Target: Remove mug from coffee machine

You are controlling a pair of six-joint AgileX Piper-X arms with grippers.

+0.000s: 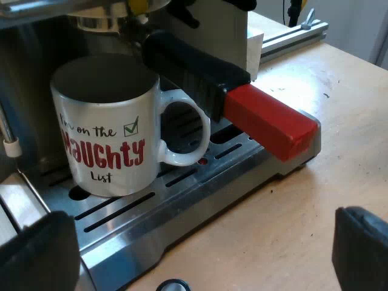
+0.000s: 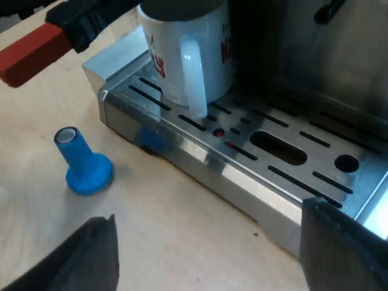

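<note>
My right gripper grabs the white mug by its handle next, to take it out of the coffee machine.
A white mug with red "NAUGHTY List" lettering stands on the espresso machine's slotted metal drip tray, under the locked-in holder, whose dark handle ends in red. My left gripper is open, a short way off the tray's edge, with the mug beyond its fingers. In the right wrist view the mug shows its handle toward me, standing on the drip tray. My right gripper is open, low before the tray's front edge, apart from the mug.
A blue tamper stands upright on the wooden table close to the tray's front corner. The holder's red end juts out over the table beside the mug. A metal rail lies beyond the machine.
</note>
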